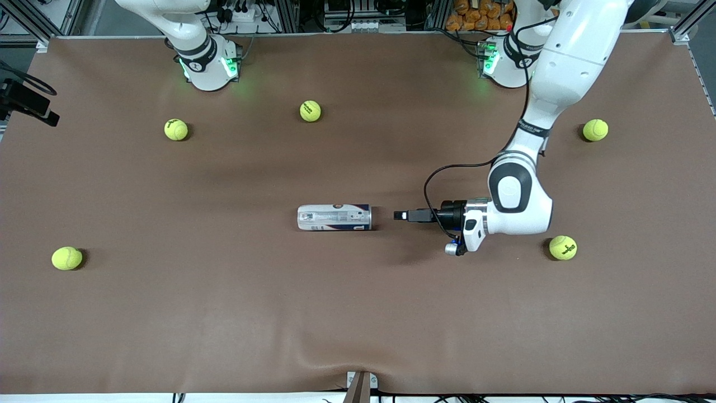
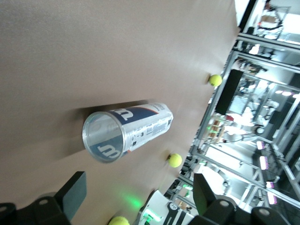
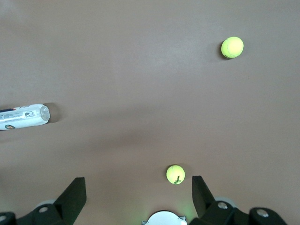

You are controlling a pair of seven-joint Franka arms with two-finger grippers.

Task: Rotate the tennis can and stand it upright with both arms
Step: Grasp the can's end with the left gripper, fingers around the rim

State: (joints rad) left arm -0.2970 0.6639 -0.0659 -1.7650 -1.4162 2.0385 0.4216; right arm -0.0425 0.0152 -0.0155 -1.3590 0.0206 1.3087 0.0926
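Observation:
The tennis can (image 1: 334,217) needs to be set upright, so my left gripper should grab it by the rim of its clear round end (image 1: 370,217).
The tennis can (image 1: 334,217) lies on its side in the middle of the brown table, a clear tube with a navy, red and white label. My left gripper (image 1: 398,215) hangs low beside the can's end toward the left arm's end of the table, a short gap away, pointing along the can. In the left wrist view the can (image 2: 126,131) shows its clear round end, and the left gripper (image 2: 138,197) is open and empty. The right gripper (image 3: 138,194) is open and empty too, high over the table near its own base (image 3: 164,218). From there the can (image 3: 23,117) shows at the picture's edge.
Several yellow-green tennis balls lie scattered: one (image 1: 563,247) close to the left arm's wrist, one (image 1: 595,130) near the left arm's base, two (image 1: 310,111) (image 1: 176,129) near the right arm's base, one (image 1: 67,258) at the right arm's end. The cloth wrinkles at the front edge.

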